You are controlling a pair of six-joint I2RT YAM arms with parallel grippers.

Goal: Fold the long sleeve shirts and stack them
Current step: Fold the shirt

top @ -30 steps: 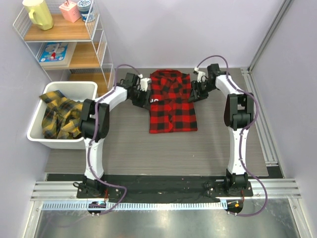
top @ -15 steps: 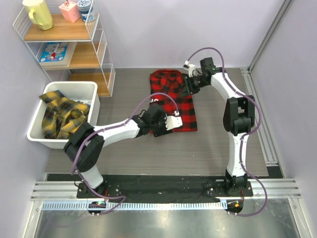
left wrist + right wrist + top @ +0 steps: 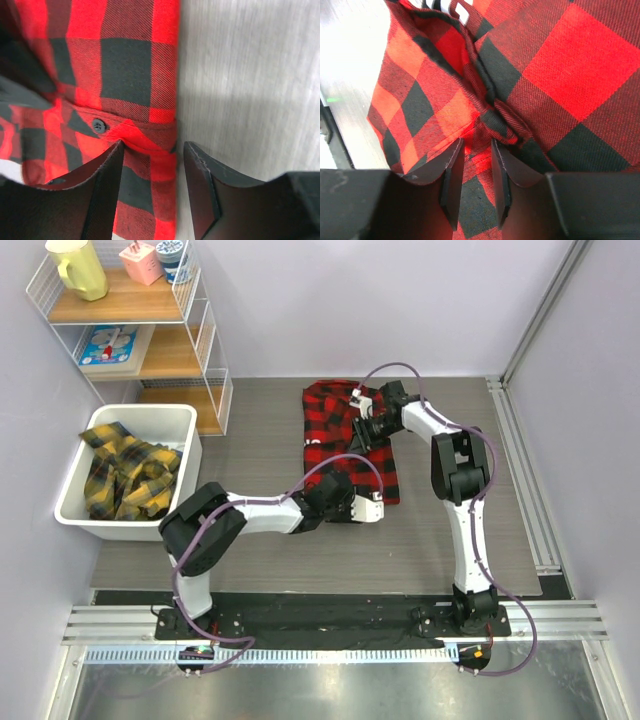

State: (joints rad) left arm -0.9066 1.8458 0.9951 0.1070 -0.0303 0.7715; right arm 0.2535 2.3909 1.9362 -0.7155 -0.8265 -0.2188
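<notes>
The left gripper grabs both layers of the checked shirt's doubled edge around the middle of its near side (image 3: 384,500) (image 3: 162,147) next, to fold the shirt over.
A red-and-black checked long sleeve shirt (image 3: 335,415) lies folded at the back middle of the table. My left gripper (image 3: 366,503) is around the middle of its near side. In the left wrist view it (image 3: 152,172) is open, and its jaws straddle the shirt's doubled edge (image 3: 162,160) with a gap on the right side. My right gripper (image 3: 361,428) is down on the upper middle of the shirt. In the right wrist view it (image 3: 476,155) is narrowly open over a raised fold of red cloth (image 3: 495,120). Yellow-and-black shirts (image 3: 122,472) lie heaped in the bin.
A white bin (image 3: 140,412) stands at the left edge of the table. Behind it is a wire shelf (image 3: 205,335) with a yellow jug (image 3: 78,267) and cups. Metal rails (image 3: 520,450) run along the right side.
My left arm swung from the shirt's far left edge to around the middle of its near side. My right gripper moved left onto the shirt and its jaws narrowed over a fold.
</notes>
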